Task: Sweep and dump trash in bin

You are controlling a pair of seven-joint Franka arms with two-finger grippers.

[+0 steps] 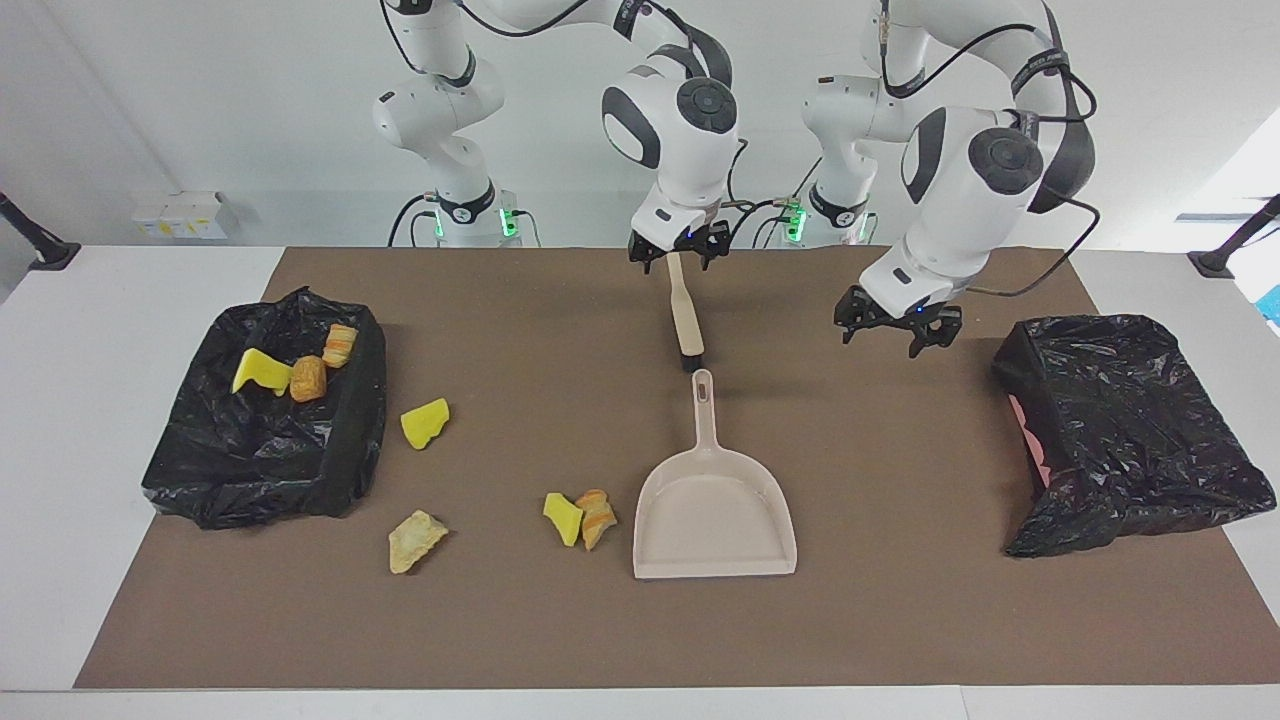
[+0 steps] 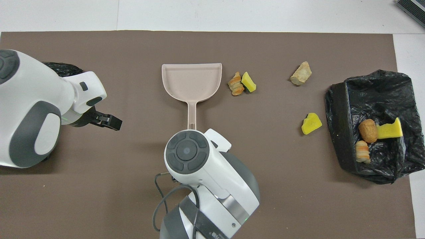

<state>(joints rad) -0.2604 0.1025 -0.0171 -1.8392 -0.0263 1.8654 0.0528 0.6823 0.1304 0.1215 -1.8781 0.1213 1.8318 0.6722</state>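
The dustpan's broad scoop (image 2: 192, 82) is too wide to fit between the left gripper's fingers, so the left gripper should next grab the dustpan by its slim handle (image 2: 192, 116).
The beige dustpan (image 1: 715, 520) (image 2: 191, 79) lies flat mid-mat, handle toward the robots, held by nothing. A beige brush (image 1: 685, 320) lies on the mat just nearer to the robots. My right gripper (image 1: 680, 250) is open at the brush handle's end; I cannot tell if it touches. My left gripper (image 1: 897, 325) (image 2: 106, 121) hangs open over bare mat. Loose trash: a yellow chunk (image 1: 425, 423) (image 2: 311, 123), a tan piece (image 1: 415, 540) (image 2: 300, 73), and a yellow and orange pair (image 1: 580, 518) (image 2: 241, 83) beside the dustpan. Three more scraps (image 1: 300, 372) (image 2: 372, 132) lie in the black-lined bin (image 1: 260, 460) (image 2: 345, 132).
A second black bag (image 1: 1130, 430) with something pink at its side sits at the left arm's end of the table. In the overhead view my left arm covers most of it and my right arm covers the brush. A brown mat (image 1: 900, 600) covers the table.
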